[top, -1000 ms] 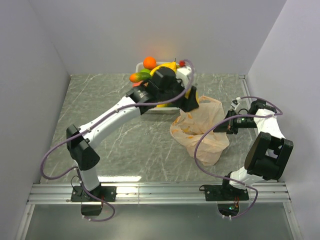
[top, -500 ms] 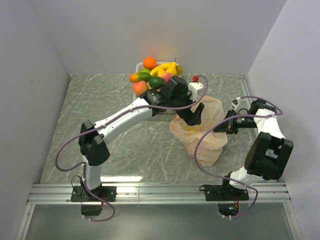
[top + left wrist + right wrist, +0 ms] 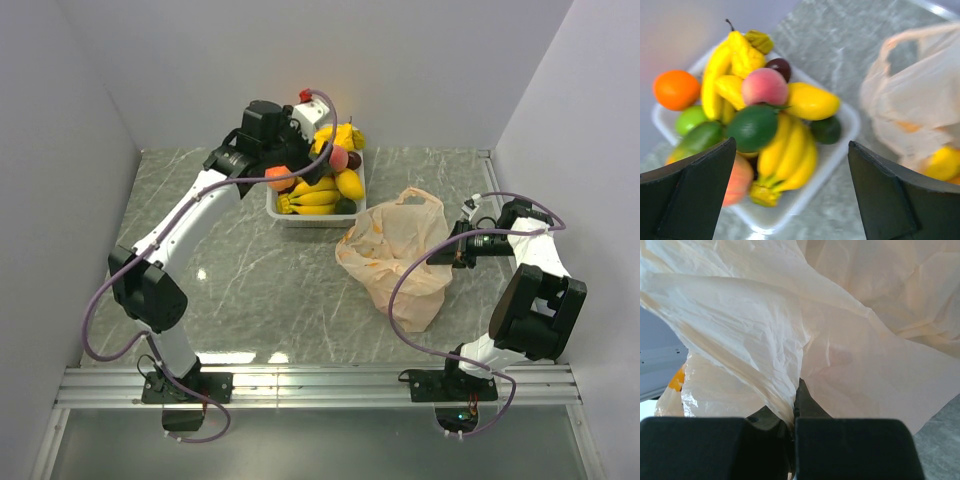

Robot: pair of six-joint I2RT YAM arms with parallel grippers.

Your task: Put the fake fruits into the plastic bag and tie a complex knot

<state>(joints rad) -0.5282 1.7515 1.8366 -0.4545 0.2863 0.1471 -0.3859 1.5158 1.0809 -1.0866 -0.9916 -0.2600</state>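
Note:
The left gripper needs to grab the dark green fruit by its rounded sides next, so that the fruit's bottom stays free to go into the bag.
The fake fruits lie heaped in a white tray at the back: bananas, an orange, a peach, a green fruit and a dark plum. My left gripper hangs open and empty above the heap, as the left wrist view shows. The peach plastic bag lies right of the tray, with a yellow fruit inside. My right gripper is shut on the bag's right edge. No knot is in view.
White walls close in the grey marbled table on three sides. A metal rail runs along the near edge. Purple cables loop from both arms, one over the bag's near side.
My left arm has swung from over the bag's mouth back and left, to above the tray. The bag has settled a little. The right arm has not moved.

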